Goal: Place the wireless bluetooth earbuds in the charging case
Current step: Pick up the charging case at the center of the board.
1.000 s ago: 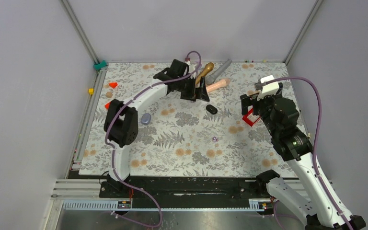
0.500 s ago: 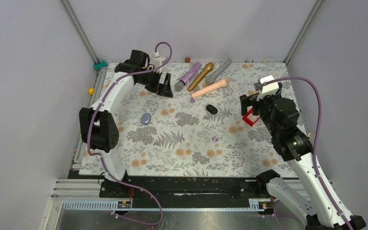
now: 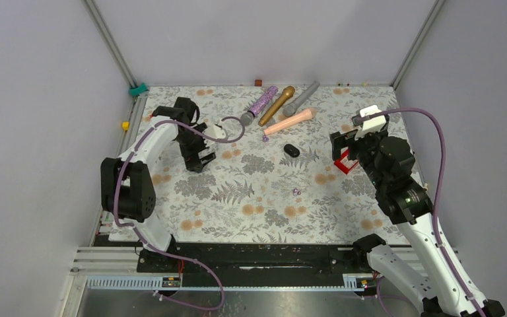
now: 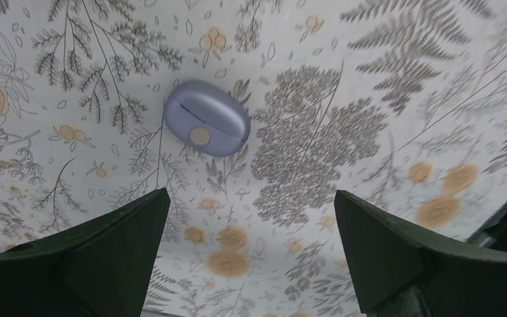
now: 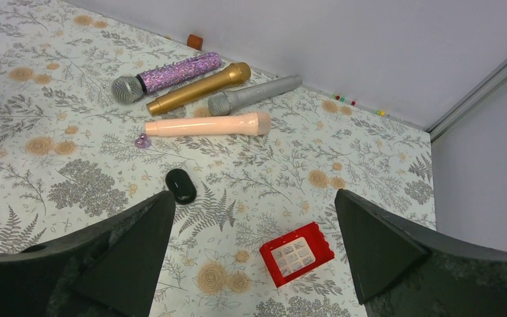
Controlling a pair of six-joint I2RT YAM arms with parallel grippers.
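My left gripper grabs the lavender charging case by its rounded ends next, which leaves its long sides free for the handover to my right gripper.
A lavender oval charging case point(image 4: 206, 119) lies shut on the floral mat, just ahead of my left gripper point(image 4: 251, 198), which hovers over it open and empty. From the top, the left gripper point(image 3: 199, 158) hides that case. A black oval case point(image 3: 292, 150) point(image 5: 181, 185) lies mid-table. One tiny purple earbud point(image 3: 266, 138) point(image 5: 142, 140) sits at the pink microphone's end, and another purple earbud point(image 3: 297, 191) lies nearer the front. The right gripper point(image 3: 342, 144) point(image 5: 254, 195) hangs open at the right. No black earbuds show.
Several microphones lie at the back: glittery purple point(image 3: 264, 101), gold point(image 3: 277, 104), grey point(image 3: 302, 98) and pink point(image 3: 289, 121). A red window brick point(image 3: 344, 163) point(image 5: 297, 253) lies under the right gripper. A small brown cube point(image 3: 258, 82) and a green clip point(image 3: 136, 88) sit at the back edge.
The left arm swung from beside the microphones to the back left, then came forward over the lavender case. The right arm stayed put.
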